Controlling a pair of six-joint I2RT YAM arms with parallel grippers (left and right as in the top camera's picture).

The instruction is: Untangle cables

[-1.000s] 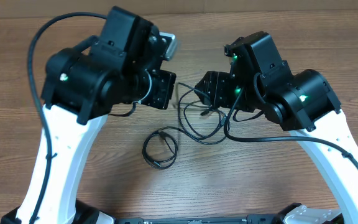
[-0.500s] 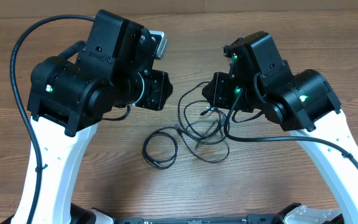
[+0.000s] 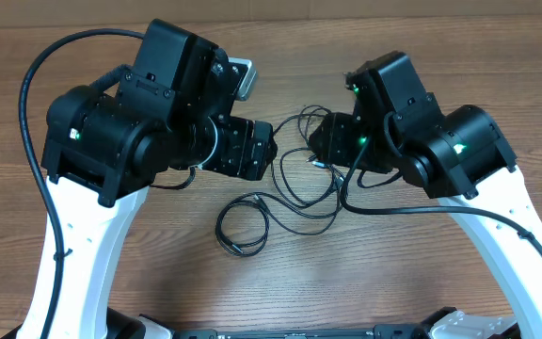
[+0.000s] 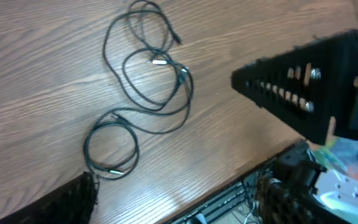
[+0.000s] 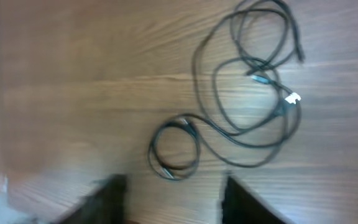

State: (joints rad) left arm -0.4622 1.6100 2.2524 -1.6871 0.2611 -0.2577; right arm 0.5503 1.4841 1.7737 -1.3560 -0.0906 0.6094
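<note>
Both pieces of the tangle's far loop (image 3: 317,110) (image 5: 277,8) should be grabbed by my right gripper, so that the rest of the cord stays free for my left gripper to untangle.
The cables lie on the wooden table as thin black cords. A small coil (image 3: 243,226) (image 4: 110,150) (image 5: 174,149) runs into a looser tangle of larger loops (image 3: 304,184) (image 4: 157,68) (image 5: 253,81) with silver-tipped plugs. Above the tangle's left side my left gripper (image 3: 257,151) (image 4: 179,205) hangs open, nothing between its fingers. Over the tangle's right side my right gripper (image 3: 329,141) (image 5: 176,202) is also open and holds nothing, and its view is blurred. Neither gripper touches a cord.
The right arm's black body (image 4: 309,81) fills the right side of the left wrist view. The table's near edge (image 4: 229,186) runs just beyond the small coil, with equipment and wires below it. Thick arm cables (image 3: 36,85) arc over the left side.
The left gripper has opened and stayed about in place. The cords that rose toward the grippers now lie flat and more spread out. The right gripper barely moved.
</note>
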